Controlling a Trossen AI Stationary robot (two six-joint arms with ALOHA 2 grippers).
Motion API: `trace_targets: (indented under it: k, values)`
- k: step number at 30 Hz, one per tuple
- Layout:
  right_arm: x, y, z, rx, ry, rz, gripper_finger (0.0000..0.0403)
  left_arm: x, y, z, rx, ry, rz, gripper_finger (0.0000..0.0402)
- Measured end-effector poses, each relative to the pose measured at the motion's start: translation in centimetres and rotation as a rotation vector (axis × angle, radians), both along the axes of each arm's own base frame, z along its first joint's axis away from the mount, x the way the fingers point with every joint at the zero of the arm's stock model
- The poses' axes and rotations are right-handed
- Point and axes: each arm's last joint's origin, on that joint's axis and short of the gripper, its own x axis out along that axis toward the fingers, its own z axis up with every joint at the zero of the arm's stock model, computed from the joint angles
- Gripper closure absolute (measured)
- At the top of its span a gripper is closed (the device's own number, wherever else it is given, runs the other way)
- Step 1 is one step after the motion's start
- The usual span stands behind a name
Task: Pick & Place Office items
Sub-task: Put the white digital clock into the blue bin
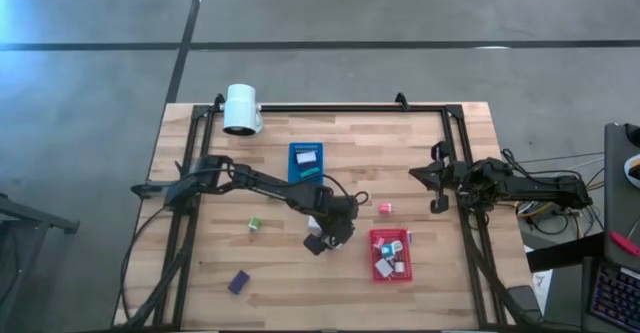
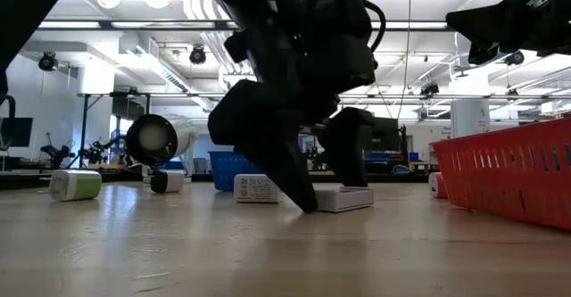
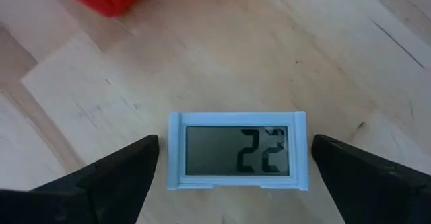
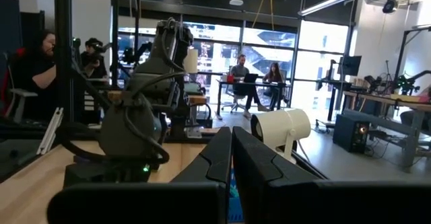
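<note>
My left gripper will close now, because its fingers are beside both short sides of the white display piece (image 2: 346, 199).
A small white display piece (image 3: 237, 150) showing "22" lies flat on the wooden table (image 1: 200, 243), just left of the red tray (image 1: 376, 240). My left gripper (image 3: 236, 143) is open and points steeply down over it, one finger on each short side, with a thin gap between each finger and the piece. In the low view the piece (image 2: 346, 199) lies between the two dark fingers, whose ends are down at the table top. My right gripper (image 4: 231, 158) is shut and empty, parked level at the table's right side (image 1: 437, 188).
The red tray holds several small pieces (image 1: 390, 263). A blue tray (image 1: 306, 161) stands farther back. Loose pieces lie about: pink (image 1: 384, 207), green (image 1: 254, 223), purple (image 1: 238, 281). A white cylindrical lamp (image 1: 241, 108) is mounted at the far left. People sit in the room beyond.
</note>
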Motion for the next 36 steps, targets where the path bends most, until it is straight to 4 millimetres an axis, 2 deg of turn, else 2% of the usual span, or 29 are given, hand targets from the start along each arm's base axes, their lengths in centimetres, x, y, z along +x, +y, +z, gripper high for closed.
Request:
trace_targets:
  k: [5,8,15,22,29,33,36]
  values:
    - [0.0,0.0,0.0,0.000,0.000,0.000,0.0394,0.1,0.2,-0.4,-0.027,0.003,-0.025,0.0008]
    - [0.0,0.0,0.0,-0.001,0.001,0.000,0.0394,0.1,0.2,-0.4,-0.035,0.000,-0.035,0.0025]
    - [0.0,0.0,0.0,0.000,0.002,0.000,0.0394,0.1,0.1,-0.4,-0.054,-0.010,-0.086,0.0116]
    - [0.0,0.0,-0.2,0.002,0.021,0.000,0.0394,-0.2,0.1,0.2,-0.061,0.002,-0.074,0.0118]
    - [0.1,0.0,-0.2,0.004,0.022,-0.001,0.0394,-1.2,0.3,4.7,-0.075,-0.070,-0.051,0.0118]
    - [0.1,0.0,-0.2,0.003,0.023,-0.001,0.0394,-3.1,1.1,7.1,-0.088,-0.161,-0.027,0.0118]
    - [0.1,0.0,-0.2,0.008,0.023,0.001,0.0394,-5.5,2.3,9.3,-0.146,-0.295,0.012,0.0118]
